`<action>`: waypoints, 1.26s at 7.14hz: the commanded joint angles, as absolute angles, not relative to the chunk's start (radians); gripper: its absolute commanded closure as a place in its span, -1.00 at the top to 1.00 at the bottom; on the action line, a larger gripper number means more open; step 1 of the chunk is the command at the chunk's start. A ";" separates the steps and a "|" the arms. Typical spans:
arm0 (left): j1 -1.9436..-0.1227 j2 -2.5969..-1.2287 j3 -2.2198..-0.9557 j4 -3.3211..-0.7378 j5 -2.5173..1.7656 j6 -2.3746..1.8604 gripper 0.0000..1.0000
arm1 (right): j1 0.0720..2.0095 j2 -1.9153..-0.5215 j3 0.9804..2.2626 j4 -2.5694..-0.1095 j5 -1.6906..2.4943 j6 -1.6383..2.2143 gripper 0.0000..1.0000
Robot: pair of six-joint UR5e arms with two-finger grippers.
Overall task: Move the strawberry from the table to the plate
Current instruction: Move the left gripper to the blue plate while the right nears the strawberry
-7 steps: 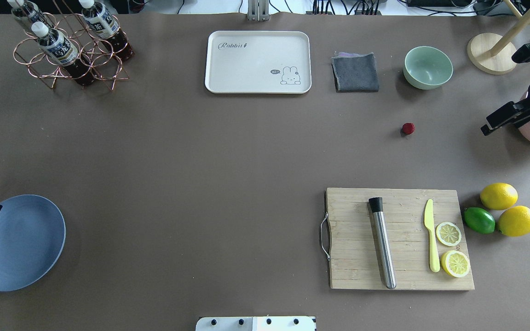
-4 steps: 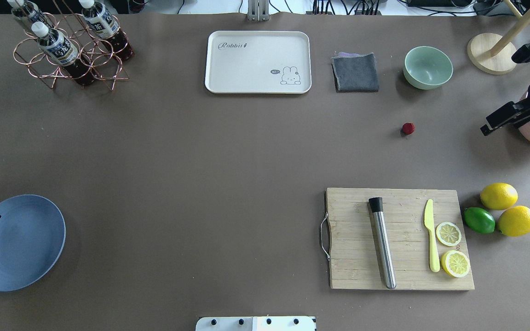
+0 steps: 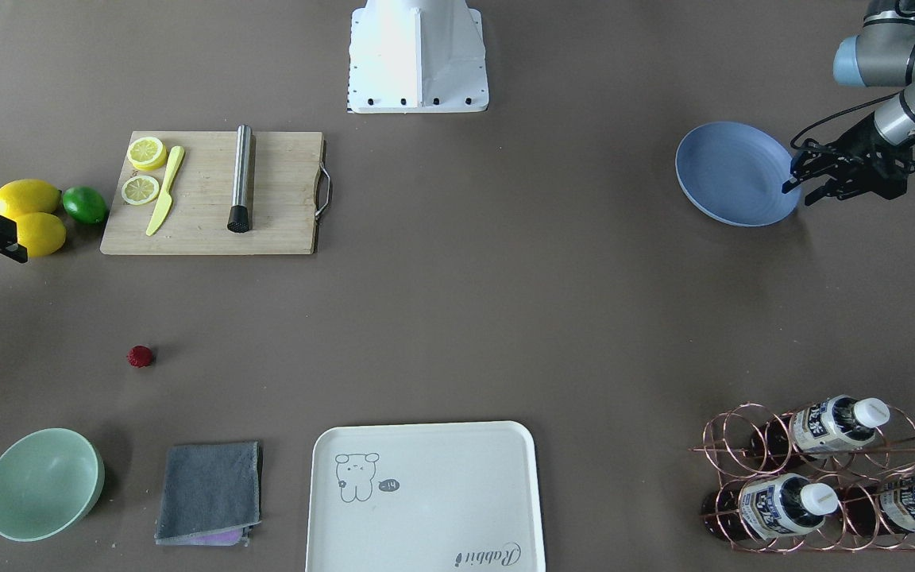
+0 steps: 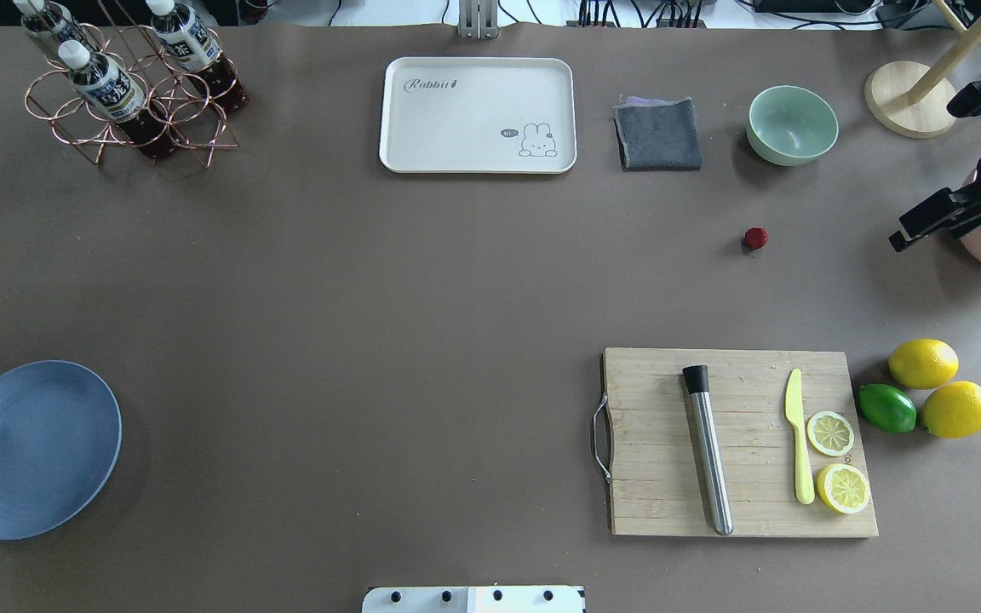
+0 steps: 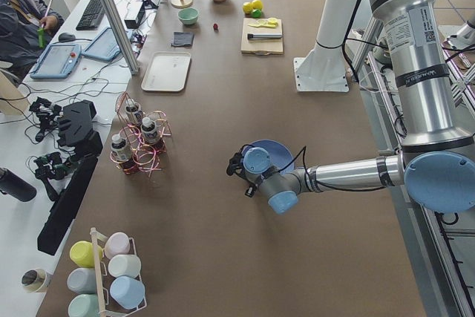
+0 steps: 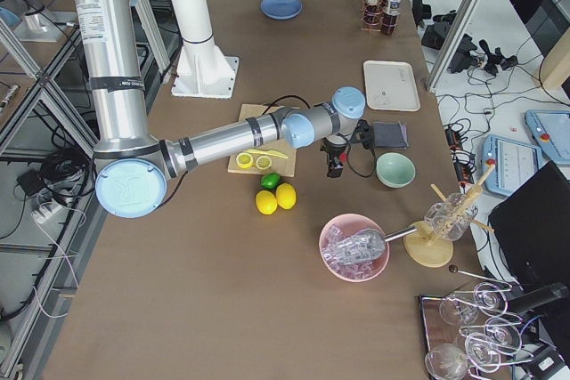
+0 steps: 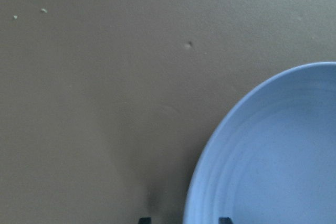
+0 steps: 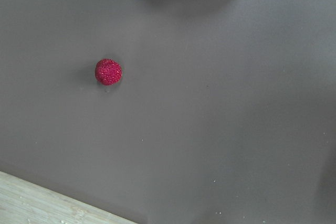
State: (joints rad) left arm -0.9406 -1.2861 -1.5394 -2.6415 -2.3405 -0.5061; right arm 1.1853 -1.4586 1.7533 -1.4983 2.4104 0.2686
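The blue plate needs to come closer to the round red berry (image 3: 139, 357), so my left gripper will grab the plate by its outer rim (image 3: 796, 199) next.
The strawberry (image 4: 755, 238) (image 3: 139, 357) is a tiny dark-red berry lying on the bare table (image 4: 422, 281), right of centre in the overhead view. It also shows upper left in the right wrist view (image 8: 108, 72). My right gripper (image 4: 901, 236) (image 3: 14, 248) hovers to its right, apart from it and fully open. The blue plate (image 4: 31, 451) (image 3: 735, 175) (image 7: 273, 156) sits empty at the near left. My left gripper (image 3: 797, 191) (image 7: 184, 220) is closing, its fingertips either side of the plate's outer rim.
A cutting board (image 4: 652, 426) with a steel muddler, a yellow knife and lemon slices lies near right, lemons (image 4: 925, 363) and a lime beside it. Along the far side are a mint bowl (image 4: 792, 125), grey cloth (image 4: 658, 134), cream tray (image 4: 478, 115) and bottle rack (image 4: 129, 85).
My left gripper has shifted a little and is still at the plate's rim. The right arm and the strawberry have not moved.
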 commanded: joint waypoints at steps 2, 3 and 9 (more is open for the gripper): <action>-0.893 -1.278 -1.542 -2.642 -2.275 -0.521 -0.62 | 1.184 -1.457 1.753 -1.499 2.410 0.276 1.00; -0.893 -1.276 -1.554 -2.642 -2.286 -0.523 -1.00 | 1.184 -1.457 1.756 -1.499 2.413 0.278 1.00; -0.965 -1.525 -1.575 -2.616 -2.487 -1.040 -1.00 | 1.129 -1.324 1.682 -1.499 2.405 0.444 0.93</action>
State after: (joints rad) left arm -0.9663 -1.4257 -1.5806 -2.6248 -2.4800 -0.8497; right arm 1.1535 -1.3755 1.7181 -1.5005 2.4076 0.3835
